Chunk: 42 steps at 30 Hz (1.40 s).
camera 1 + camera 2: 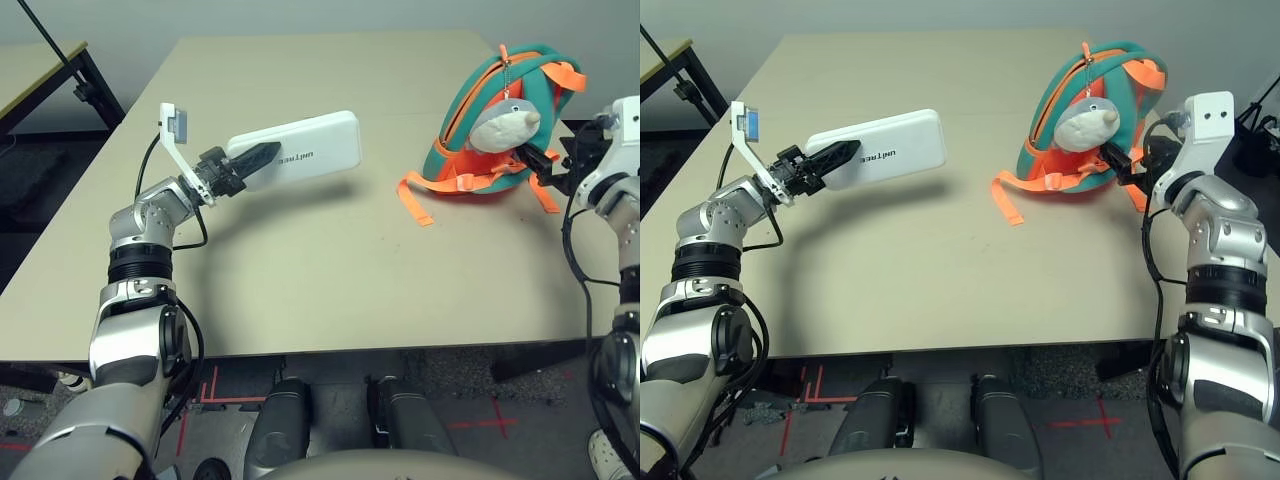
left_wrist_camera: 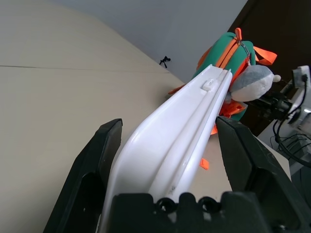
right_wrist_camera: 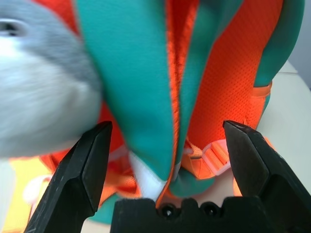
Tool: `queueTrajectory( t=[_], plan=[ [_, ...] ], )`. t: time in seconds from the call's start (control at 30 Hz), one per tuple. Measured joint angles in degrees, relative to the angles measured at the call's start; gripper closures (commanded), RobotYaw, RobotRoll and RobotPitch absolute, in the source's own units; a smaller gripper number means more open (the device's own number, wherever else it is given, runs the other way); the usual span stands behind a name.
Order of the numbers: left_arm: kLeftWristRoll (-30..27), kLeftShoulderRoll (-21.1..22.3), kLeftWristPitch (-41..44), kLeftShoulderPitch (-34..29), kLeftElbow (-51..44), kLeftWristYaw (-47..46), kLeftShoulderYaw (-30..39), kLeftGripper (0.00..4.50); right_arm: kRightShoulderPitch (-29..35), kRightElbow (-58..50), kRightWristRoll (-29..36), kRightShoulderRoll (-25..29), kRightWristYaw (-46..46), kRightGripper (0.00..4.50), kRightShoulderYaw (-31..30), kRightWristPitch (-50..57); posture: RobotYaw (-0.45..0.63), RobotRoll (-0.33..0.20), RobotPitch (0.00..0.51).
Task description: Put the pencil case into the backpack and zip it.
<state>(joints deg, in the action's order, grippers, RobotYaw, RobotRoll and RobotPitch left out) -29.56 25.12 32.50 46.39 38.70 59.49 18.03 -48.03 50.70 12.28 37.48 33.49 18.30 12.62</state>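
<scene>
The backpack needs to be held steady for the pencil case. My right gripper should grab the backpack by its teal fold (image 3: 163, 131) next.
My left gripper (image 1: 258, 156) is shut on one end of the white pencil case (image 1: 310, 145), which hangs level above the table's left half with its shadow beneath. In the left wrist view the pencil case (image 2: 184, 121) runs out between both fingers toward the backpack. The teal and orange backpack (image 1: 520, 80) stands upright at the far right, with its grey-white plush charm (image 1: 505, 125) hanging in front. My right gripper (image 1: 535, 160) is open at the backpack's right side, low down. In the right wrist view a fold of teal fabric (image 3: 141, 87) lies between its spread fingers.
Orange straps (image 1: 415, 200) trail from the backpack onto the tan table (image 1: 300, 270) toward the middle. A second table (image 1: 40, 60) with a black frame stands beyond the far left corner. The right table edge runs close behind my right arm.
</scene>
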Motion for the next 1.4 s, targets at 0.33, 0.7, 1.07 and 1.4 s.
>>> queueTrajectory(
  t=[0.33,0.7,1.07,1.4],
  plan=[
    [-1.27,0.37,0.94,-1.97,-3.70,-0.88,0.15,1.05,-4.61,11.87,0.33,-0.35,0.90,2.54,0.43,-4.86,0.14,0.000,0.048],
    [-1.06,0.95,-0.38,-1.59,-2.25,-3.06,1.10,1.05,-1.09,-3.04,5.62,-2.76,5.04,4.36,0.91,-1.67,0.10,0.000,0.056],
    [0.69,2.05,-5.08,2.50,7.42,-3.93,1.01,1.07,4.83,-37.99,18.18,-9.17,-0.35,4.36,1.95,16.69,0.06,0.000,0.064],
    [1.60,3.30,-6.97,3.42,9.40,-2.72,0.64,1.07,16.76,-62.42,29.16,-15.73,-8.52,4.36,2.27,27.99,0.05,0.000,0.091]
  ],
)
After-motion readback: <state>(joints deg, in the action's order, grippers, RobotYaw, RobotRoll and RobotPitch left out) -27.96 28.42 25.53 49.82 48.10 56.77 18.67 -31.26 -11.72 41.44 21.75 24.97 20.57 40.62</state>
